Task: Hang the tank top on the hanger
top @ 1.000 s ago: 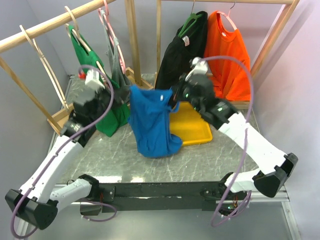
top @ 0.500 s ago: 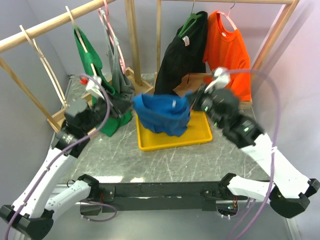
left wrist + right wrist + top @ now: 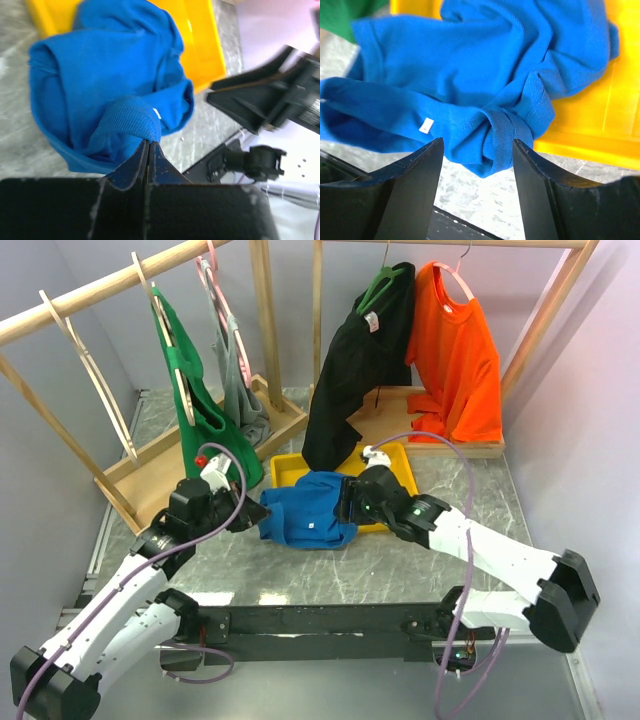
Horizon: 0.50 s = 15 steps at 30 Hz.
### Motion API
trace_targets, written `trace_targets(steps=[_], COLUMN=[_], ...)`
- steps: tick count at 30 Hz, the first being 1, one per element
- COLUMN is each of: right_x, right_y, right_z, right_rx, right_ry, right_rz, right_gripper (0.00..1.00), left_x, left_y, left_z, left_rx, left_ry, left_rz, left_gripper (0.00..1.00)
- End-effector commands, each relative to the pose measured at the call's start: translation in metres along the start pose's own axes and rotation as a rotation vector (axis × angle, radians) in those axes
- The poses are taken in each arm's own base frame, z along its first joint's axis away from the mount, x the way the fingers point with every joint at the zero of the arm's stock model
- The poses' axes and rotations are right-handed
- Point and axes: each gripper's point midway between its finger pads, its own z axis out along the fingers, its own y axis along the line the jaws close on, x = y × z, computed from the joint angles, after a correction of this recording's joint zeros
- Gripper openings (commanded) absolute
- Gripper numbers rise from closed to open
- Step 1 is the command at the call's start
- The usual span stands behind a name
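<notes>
The right gripper grabs the tank top's loose folded strap point(image 3: 344, 531) next, opposite my left gripper's strap, to spread the tank top for the hanger point(image 3: 108, 405).
The blue tank top point(image 3: 305, 520) lies crumpled across the front rim of the yellow tray point(image 3: 398, 462) and onto the marble table. My left gripper point(image 3: 252, 521) is low at its left edge. In the left wrist view that gripper point(image 3: 148, 142) is shut on a ribbed strap of the tank top point(image 3: 110, 75). My right gripper point(image 3: 351, 504) is at the cloth's right side. In the right wrist view it point(image 3: 477, 143) stands open, with a folded strap of the tank top point(image 3: 485, 65) lying loose between its fingers and a white label point(image 3: 425, 125) showing. The empty pale wooden hanger point(image 3: 108, 405) hangs on the left rail.
A green top point(image 3: 195, 410) and a grey one point(image 3: 235, 380) hang on the left rail. A black shirt point(image 3: 355, 360) and an orange shirt point(image 3: 460, 350) hang on the right rack. The racks' wooden bases border the table at the back and left.
Both arms came down from holding the tank top in the air to table height. The right gripper opened and let go of the cloth, which now rests on the tray rim and table.
</notes>
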Motion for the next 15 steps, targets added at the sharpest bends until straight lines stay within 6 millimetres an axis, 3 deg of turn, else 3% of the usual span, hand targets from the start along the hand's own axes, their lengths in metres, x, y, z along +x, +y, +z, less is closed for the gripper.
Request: trace_targets(steps=[1,7,15], right_x=[-0.022,0.019,0.022], right_y=[0.002,-0.01,-0.015], right_z=[-0.009,0.007,0.024], right_rx=[-0.038,-0.072,-0.037], right_ry=[-0.127,-0.063,-0.069], right_rz=[0.046,0.086,0.098], right_gripper=[0.64,0.59,0.54], left_x=[-0.023,-0.026,-0.029], left_y=[0.001,0.003,-0.002], left_z=[-0.003,-0.005,-0.007], left_rx=[-0.054,-0.068,-0.06], left_ry=[-0.098,-0.115,-0.119], left_rz=[0.007,-0.006,0.001], left_gripper=[0.01,0.01,0.01])
